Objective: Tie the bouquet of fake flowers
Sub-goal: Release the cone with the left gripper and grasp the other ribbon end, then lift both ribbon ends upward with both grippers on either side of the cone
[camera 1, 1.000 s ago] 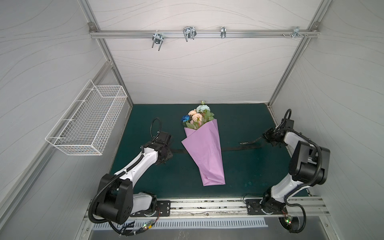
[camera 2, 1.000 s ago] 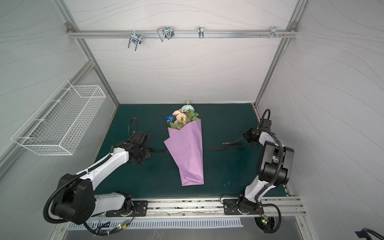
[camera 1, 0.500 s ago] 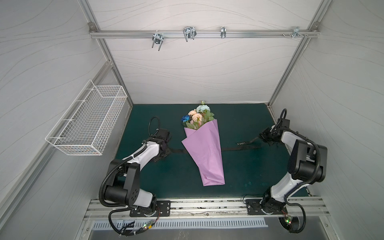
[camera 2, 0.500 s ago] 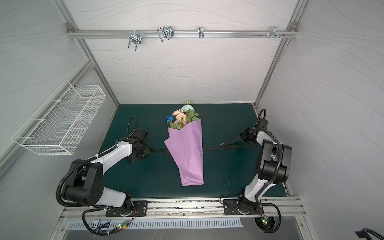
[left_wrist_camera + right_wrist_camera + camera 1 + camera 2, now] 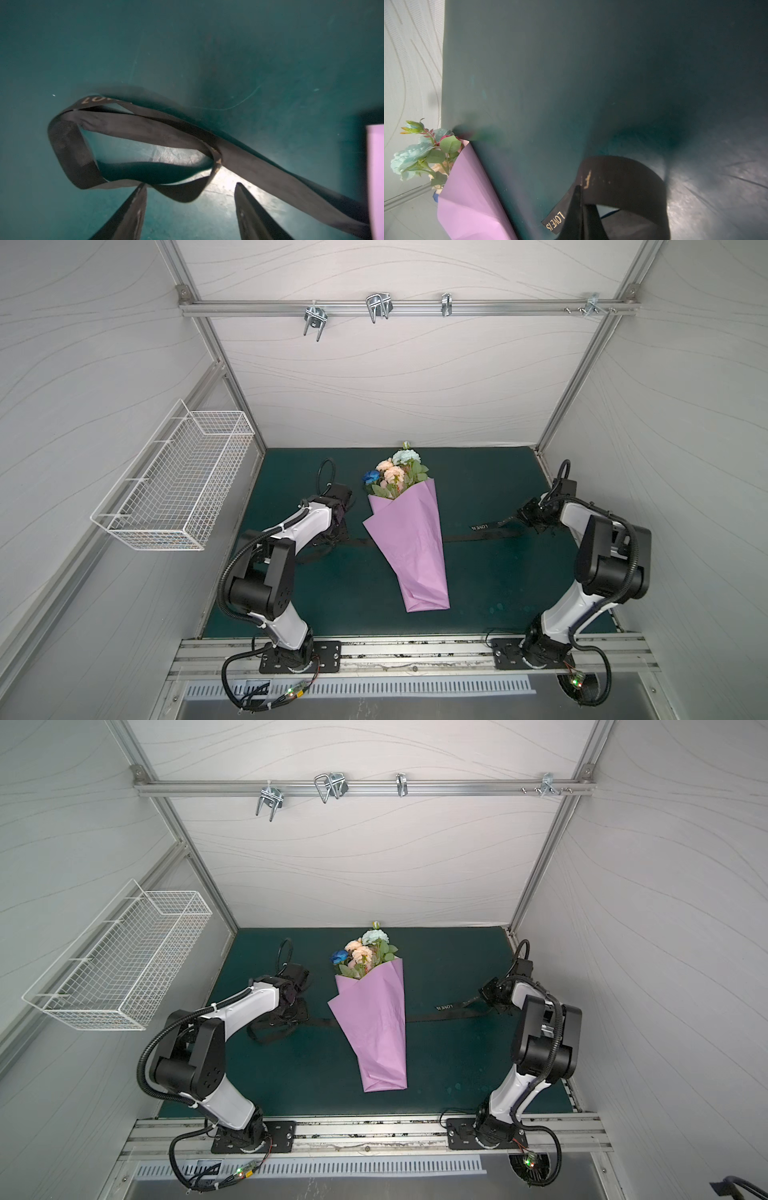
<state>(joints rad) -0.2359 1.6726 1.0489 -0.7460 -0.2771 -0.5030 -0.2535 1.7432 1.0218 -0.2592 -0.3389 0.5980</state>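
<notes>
I need to grip the black ribbon by its loose loop [image 5: 145,128] with my left gripper next, clear of the wrap. That leaves ribbon to tie the bouquet.
The bouquet of fake flowers [image 5: 395,475] [image 5: 363,955] lies mid-mat in both top views, its stems inside a lilac paper wrap [image 5: 411,543] [image 5: 378,1027]. A black ribbon [image 5: 484,531] [image 5: 451,1011] passes under the wrap and out both sides. My left gripper [image 5: 190,185] is open just above the mat, and the ribbon's loose loop [image 5: 145,128] lies right past its fingertips. In a top view the wrist [image 5: 332,506] hides those jaws. My right gripper [image 5: 521,516] [image 5: 580,195] is shut on the ribbon [image 5: 623,178] near its lettered end, right of the bouquet [image 5: 415,153].
A white wire basket [image 5: 178,485] hangs on the left wall. Metal hooks [image 5: 376,308] sit on the rail across the back wall. The dark green mat [image 5: 478,585] ends at an aluminium rail [image 5: 415,651] in front, where both arm bases are bolted.
The left arm has folded up with its elbow lifted, while its gripper stays by the ribbon's left loop and stands wider. The right gripper has shifted slightly toward the bouquet with the ribbon end.
</notes>
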